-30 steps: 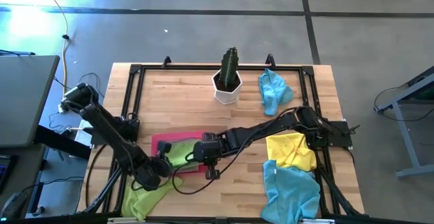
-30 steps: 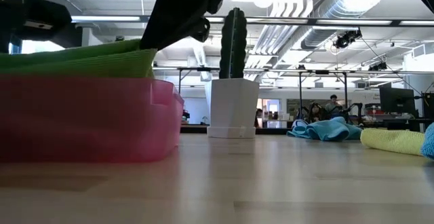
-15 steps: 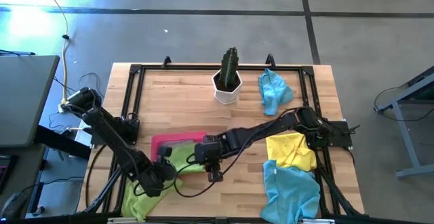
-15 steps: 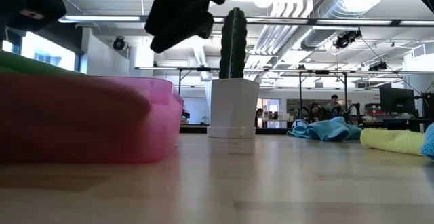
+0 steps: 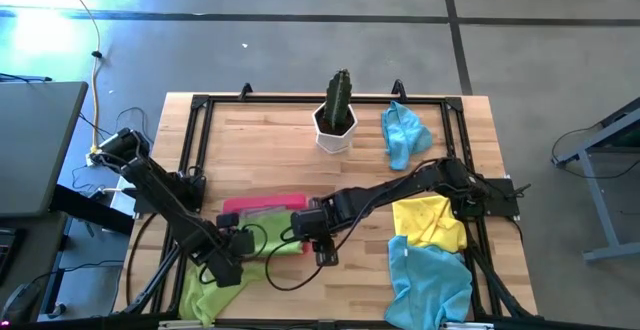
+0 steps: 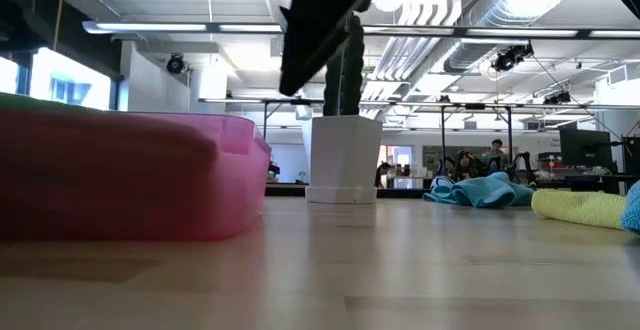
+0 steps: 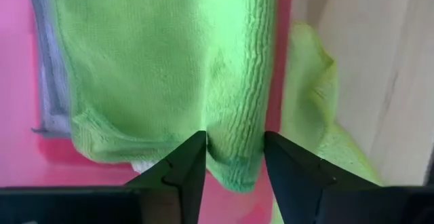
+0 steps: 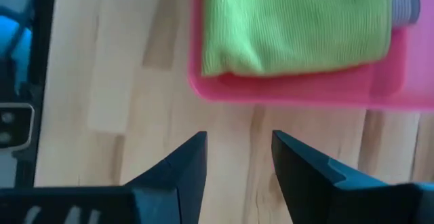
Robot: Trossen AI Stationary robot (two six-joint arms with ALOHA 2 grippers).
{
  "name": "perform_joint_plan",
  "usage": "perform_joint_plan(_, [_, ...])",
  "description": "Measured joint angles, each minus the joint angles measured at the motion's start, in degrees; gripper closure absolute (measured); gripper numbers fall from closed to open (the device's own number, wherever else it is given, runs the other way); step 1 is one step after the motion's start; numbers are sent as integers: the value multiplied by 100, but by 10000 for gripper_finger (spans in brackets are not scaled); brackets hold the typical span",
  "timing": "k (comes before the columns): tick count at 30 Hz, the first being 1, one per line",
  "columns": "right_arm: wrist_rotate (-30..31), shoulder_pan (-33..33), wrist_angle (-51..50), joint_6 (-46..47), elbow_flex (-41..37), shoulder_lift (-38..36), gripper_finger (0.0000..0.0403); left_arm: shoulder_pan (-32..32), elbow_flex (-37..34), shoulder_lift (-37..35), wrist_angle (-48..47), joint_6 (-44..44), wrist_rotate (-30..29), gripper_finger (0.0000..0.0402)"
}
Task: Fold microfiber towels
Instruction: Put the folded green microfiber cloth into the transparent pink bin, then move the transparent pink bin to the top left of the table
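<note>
My left gripper should next grab the pink tray (image 7: 81, 170) by its rim, to move it to the top left of the table, since the folded green towel (image 7: 234, 149) already lies in it.
A folded lime green towel (image 5: 268, 234) lies in the pink tray (image 5: 262, 206) on top of a grey towel (image 7: 47, 81). My left gripper (image 7: 234, 139) hovers open over the green towel's near corner (image 7: 234, 166). My right gripper (image 8: 239, 139) is open over bare wood just right of the tray (image 8: 298, 88). Another lime green towel (image 5: 205, 290) lies crumpled at the near left edge. A yellow towel (image 5: 430, 220) and a light blue towel (image 5: 430, 275) lie at the near right, and a second light blue one (image 5: 403, 135) at the far right.
A cactus in a white pot (image 5: 336, 115) stands at the far middle of the table. A black frame (image 5: 200, 105) runs around the tabletop. Bare wood (image 5: 350, 280) lies between the tray and the towels on the right.
Both grippers have opened and let go of the folded green towel. It stood above the tray's rim and has sunk down into the tray. My right gripper has drawn off toward the table's right, clear of the tray. My left gripper has rolled about over the towel.
</note>
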Motion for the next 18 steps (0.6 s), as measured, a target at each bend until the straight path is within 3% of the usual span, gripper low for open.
perform_joint_plan(11, [226,23,-1395,-26,0,-21,245,-11,567,0,-617,-484,-52,260])
perform_joint_plan(18, [1034,436,-1656,-313,-130,-239,245,-373,653,0,-508,-1260,399,268])
